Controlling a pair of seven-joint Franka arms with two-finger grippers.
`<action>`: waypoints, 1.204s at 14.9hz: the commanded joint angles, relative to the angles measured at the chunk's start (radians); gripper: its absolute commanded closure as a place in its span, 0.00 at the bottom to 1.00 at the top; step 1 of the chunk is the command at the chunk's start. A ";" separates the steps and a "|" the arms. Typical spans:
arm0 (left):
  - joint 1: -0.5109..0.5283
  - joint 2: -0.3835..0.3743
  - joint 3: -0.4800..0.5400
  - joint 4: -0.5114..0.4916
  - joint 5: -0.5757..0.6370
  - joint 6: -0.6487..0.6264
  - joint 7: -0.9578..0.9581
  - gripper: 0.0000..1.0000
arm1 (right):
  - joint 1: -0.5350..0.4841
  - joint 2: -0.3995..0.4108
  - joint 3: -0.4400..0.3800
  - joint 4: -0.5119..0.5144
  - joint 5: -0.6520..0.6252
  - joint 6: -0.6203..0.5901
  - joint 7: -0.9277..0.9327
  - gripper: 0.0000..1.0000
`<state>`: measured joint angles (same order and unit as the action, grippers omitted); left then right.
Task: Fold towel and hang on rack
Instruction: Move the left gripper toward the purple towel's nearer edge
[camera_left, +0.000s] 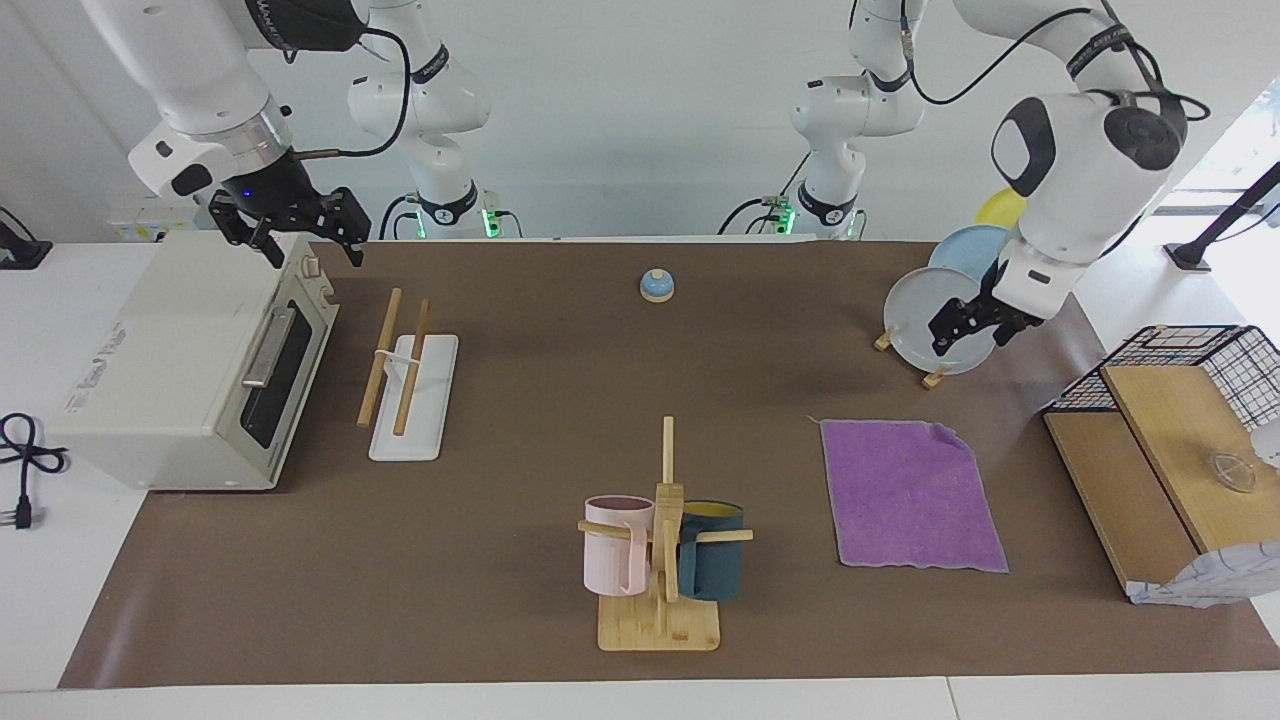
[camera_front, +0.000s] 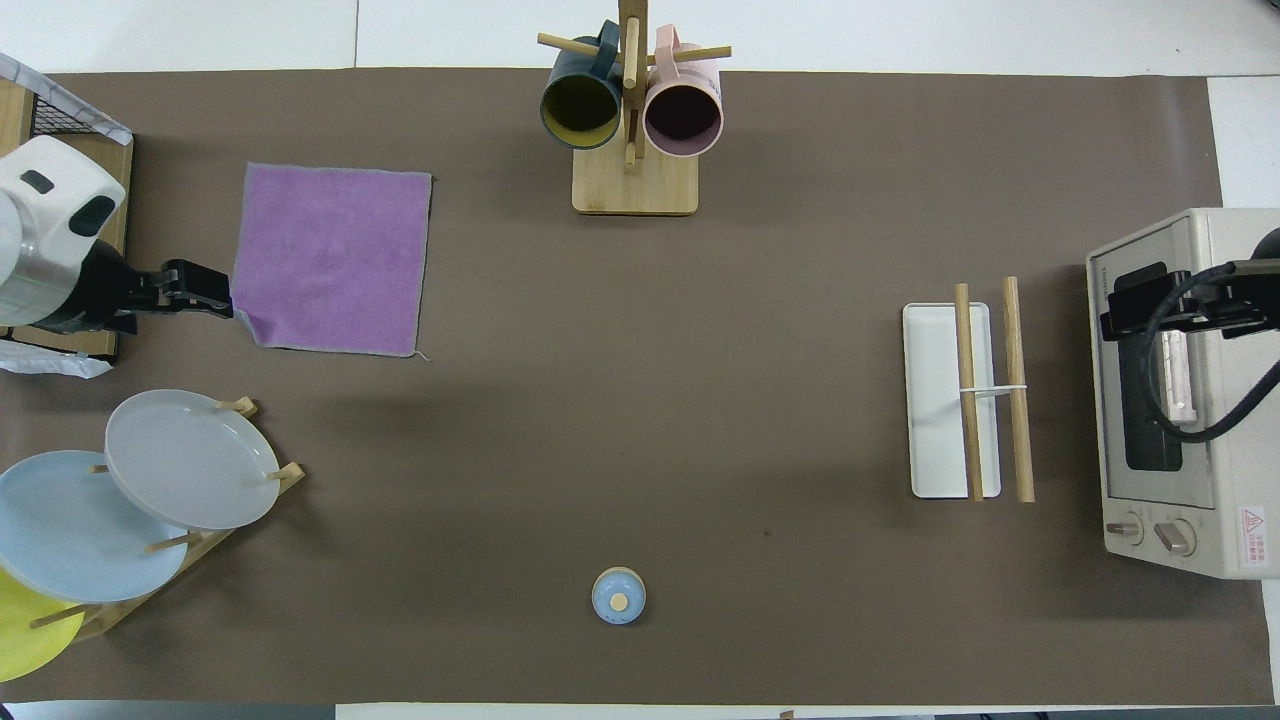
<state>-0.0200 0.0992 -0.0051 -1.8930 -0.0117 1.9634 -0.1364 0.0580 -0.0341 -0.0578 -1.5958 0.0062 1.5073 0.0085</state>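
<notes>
The towel lies flat on the mat and only its curled corner stands up. To fold the towel, my left gripper next needs to grab that corner.
The towel lies flat on the brown mat, purple face up, toward the left arm's end of the table; it also shows in the overhead view. Its corner nearest the left arm is slightly curled. My left gripper is open and empty, raised beside that corner. The rack, two wooden rods on a white base, stands toward the right arm's end. My right gripper is open and empty over the toaster oven, where that arm waits.
A toaster oven stands beside the rack. A bamboo mug tree with two mugs is mid-table, farther from the robots. A plate stand with plates is near the left gripper. A bell and a wire basket are also here.
</notes>
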 joint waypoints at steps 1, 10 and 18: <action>0.034 0.060 -0.006 -0.079 0.010 0.154 -0.006 0.00 | -0.006 -0.017 0.006 -0.009 -0.005 -0.007 -0.016 0.00; 0.081 0.189 -0.006 -0.107 -0.059 0.340 -0.015 0.17 | -0.004 -0.017 0.006 -0.009 -0.003 -0.004 -0.015 0.00; 0.081 0.223 -0.006 -0.075 -0.059 0.336 -0.011 0.48 | -0.006 -0.024 0.006 -0.024 -0.003 -0.005 -0.019 0.00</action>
<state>0.0567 0.3171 -0.0065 -1.9917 -0.0624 2.3199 -0.1425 0.0585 -0.0342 -0.0575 -1.5963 0.0062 1.5073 0.0085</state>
